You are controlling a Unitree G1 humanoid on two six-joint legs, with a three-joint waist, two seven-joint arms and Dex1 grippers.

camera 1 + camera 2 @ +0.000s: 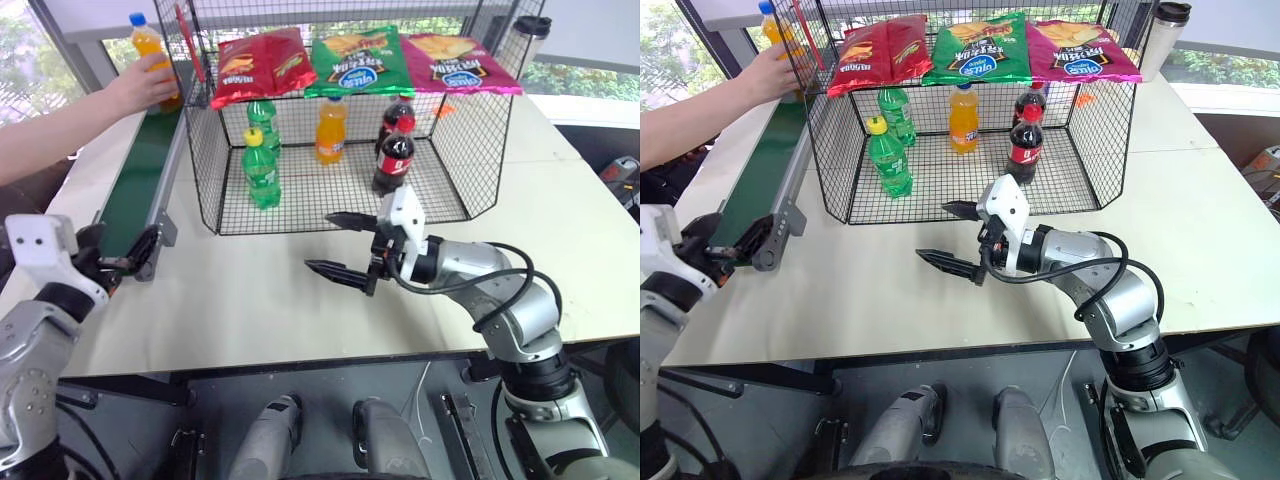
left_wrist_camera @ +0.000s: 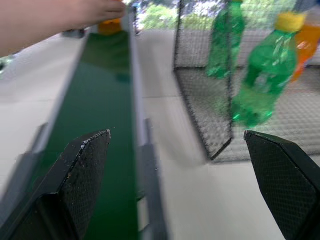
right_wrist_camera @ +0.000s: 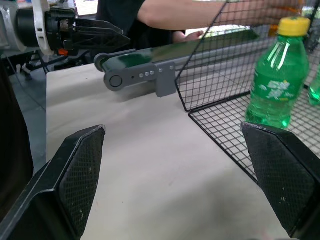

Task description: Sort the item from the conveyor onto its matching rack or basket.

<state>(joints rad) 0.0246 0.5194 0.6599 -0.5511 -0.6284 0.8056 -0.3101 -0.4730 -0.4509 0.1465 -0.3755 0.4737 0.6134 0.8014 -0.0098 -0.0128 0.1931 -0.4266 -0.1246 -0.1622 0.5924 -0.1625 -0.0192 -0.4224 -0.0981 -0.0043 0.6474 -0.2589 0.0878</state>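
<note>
My left fingertips stop far short of the orange soda bottle [image 1: 147, 42], so I should lower my left gripper about 2 cm and wait for the conveyor to bring the bottle between the fingers before closing.
A person's hand [image 1: 140, 85] holds the item, a small orange soda bottle [image 1: 147, 42] with a blue cap, upright at the far end of the conveyor [image 1: 140, 185]. The conveyor, a dark-green belt in a grey frame, runs along the table's left side. To its right stands the basket [image 1: 205, 160], a tall black wire cage. My left gripper [image 1: 118, 260] hangs open just off the conveyor's near end, pointing along the belt [image 2: 100, 100]. In front of the cage, my right gripper [image 1: 318, 241] is open and empty above the table, pointing left.
Inside the cage stand two green soda bottles [image 1: 262, 170], an orange bottle with a blue cap [image 1: 331, 130] and two cola bottles [image 1: 395, 150]. Three chip bags [image 1: 265, 65] lie on the cage's top. A tumbler [image 1: 525, 40] stands at the back right of the white table [image 1: 250, 300].
</note>
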